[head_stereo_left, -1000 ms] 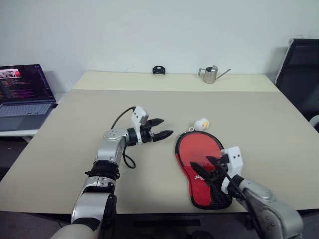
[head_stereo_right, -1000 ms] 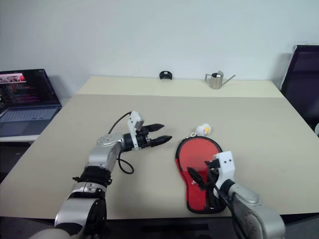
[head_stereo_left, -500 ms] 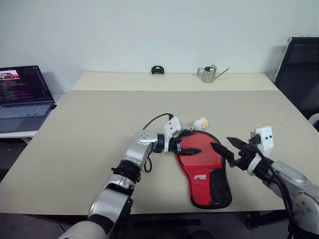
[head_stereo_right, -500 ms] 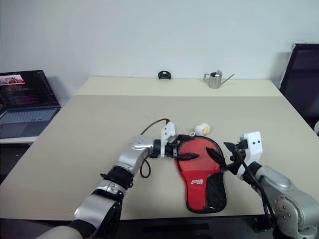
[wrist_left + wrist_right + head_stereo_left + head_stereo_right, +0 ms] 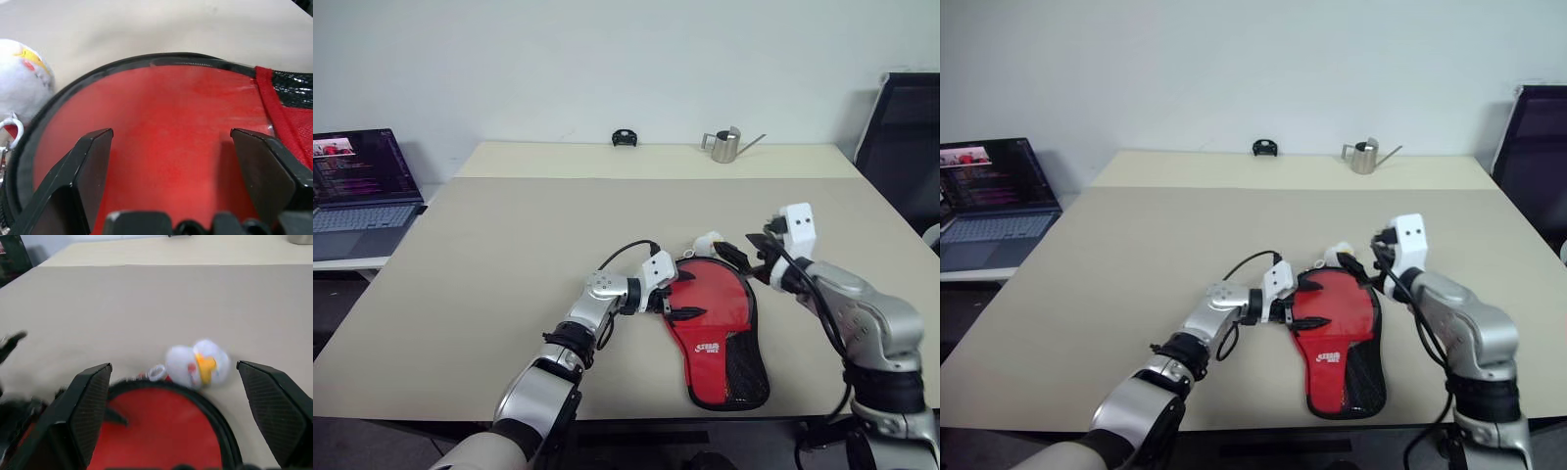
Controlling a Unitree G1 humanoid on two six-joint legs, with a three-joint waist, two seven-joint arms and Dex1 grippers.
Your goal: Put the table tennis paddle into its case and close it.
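I will next grab the fluffy charm [image 5: 708, 240] with my right gripper where it stands up at the case's rounded end, because the red case [image 5: 717, 299] lies flat on the tabletop.
The case [image 5: 713, 323] lies flat on the table, red with a white logo, black mesh at its near end and a black zip rim. Its white-yellow fluffy charm [image 5: 198, 363] rests at the far rounded end. My left gripper [image 5: 683, 294] is open, its fingers [image 5: 93, 161] spread just over the red face by the case's left edge. My right gripper [image 5: 739, 253] is open too and hovers at the far right of the case, pointing towards the charm [image 5: 708, 240]. The table tennis paddle is hidden.
An open laptop [image 5: 362, 181] stands on a side surface to the left. A small metal watering can [image 5: 726, 145] and a small black object [image 5: 625, 137] sit at the table's far edge. A black chair [image 5: 906, 137] stands at the right.
My left gripper swung right and down onto the case's left edge. My right gripper rose from the case's near end and went forward to its far end by the charm. Both stayed open.
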